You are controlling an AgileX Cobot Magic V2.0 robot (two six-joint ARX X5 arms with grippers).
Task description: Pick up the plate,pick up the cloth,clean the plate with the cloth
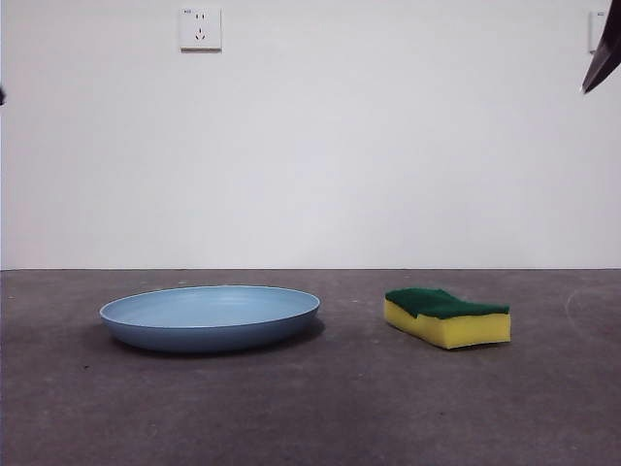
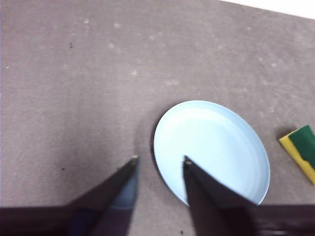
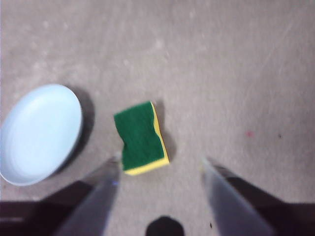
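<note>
My left gripper grabs the plate by its thin raised rim [image 1: 106, 316] next, since the plate's round top side spreads wider than the open fingers.
The light-blue plate [image 1: 210, 316] lies flat on the dark table, left of centre. The cloth [image 1: 447, 316], a yellow sponge with a dark green top, rests to its right, apart from it. My left gripper [image 2: 160, 159] hangs open high above the table, over the plate's [image 2: 211, 150] near rim, one jaw over the plate and one beside it. My right gripper [image 3: 160, 160] is also open and high, with the cloth [image 3: 141, 137] below and between its jaws, closer to one of them. In the front view, a black tip [image 1: 604, 53] shows at the top right corner.
The grey table [image 1: 310, 408] stretches around both things, with a white wall behind and a wall socket [image 1: 200, 28] at upper left. The plate [image 3: 39, 132] also shows in the right wrist view beside the sponge.
</note>
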